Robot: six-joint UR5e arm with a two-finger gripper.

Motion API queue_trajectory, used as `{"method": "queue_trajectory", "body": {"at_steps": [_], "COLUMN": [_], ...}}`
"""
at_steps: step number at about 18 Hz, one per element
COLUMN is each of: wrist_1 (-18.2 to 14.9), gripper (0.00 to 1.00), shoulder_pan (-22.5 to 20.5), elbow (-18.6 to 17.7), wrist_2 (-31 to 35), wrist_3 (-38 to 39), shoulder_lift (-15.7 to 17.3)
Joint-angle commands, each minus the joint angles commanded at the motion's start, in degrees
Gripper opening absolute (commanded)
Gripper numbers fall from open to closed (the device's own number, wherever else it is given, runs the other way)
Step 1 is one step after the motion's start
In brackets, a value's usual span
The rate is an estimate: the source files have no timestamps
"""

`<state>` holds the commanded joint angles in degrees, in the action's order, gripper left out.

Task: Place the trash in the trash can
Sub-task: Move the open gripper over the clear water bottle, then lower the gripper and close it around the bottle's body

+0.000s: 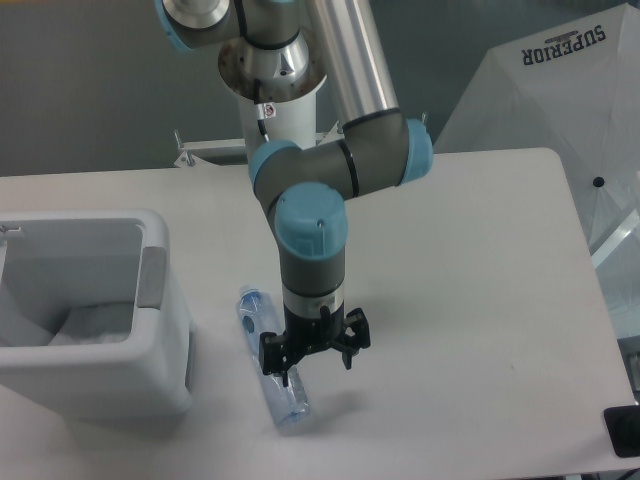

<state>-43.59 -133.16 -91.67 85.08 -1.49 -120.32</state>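
Note:
My gripper grabs the clear bluish bottle near its bottom end next, since my open fingers are already close to that end.
The clear bluish plastic bottle lies flat on the white table, its cap end toward the far left. My gripper hangs low over the bottle's near half, fingers open, one fingertip at the bottle and the other to its right. The white trash can stands at the left edge. I cannot tell if the wrapper lies inside the trash can; no green edge shows.
A white umbrella-like cover marked SUPERIOR stands beyond the table's right side. A small black object sits at the table's near right corner. The robot base column rises at the back.

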Motion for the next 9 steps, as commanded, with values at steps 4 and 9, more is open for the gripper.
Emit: {"method": "queue_trajectory", "body": {"at_steps": [4,9], "wrist_1": [0.35,0.35], "gripper": [1.00,1.00], "shoulder_pan": [1.06,1.58], "elbow": [0.53,1.23], "wrist_2": [0.26,0.09], "wrist_3": [-0.53,-0.35], "shoulder_lift": [-2.73,-2.99]}}
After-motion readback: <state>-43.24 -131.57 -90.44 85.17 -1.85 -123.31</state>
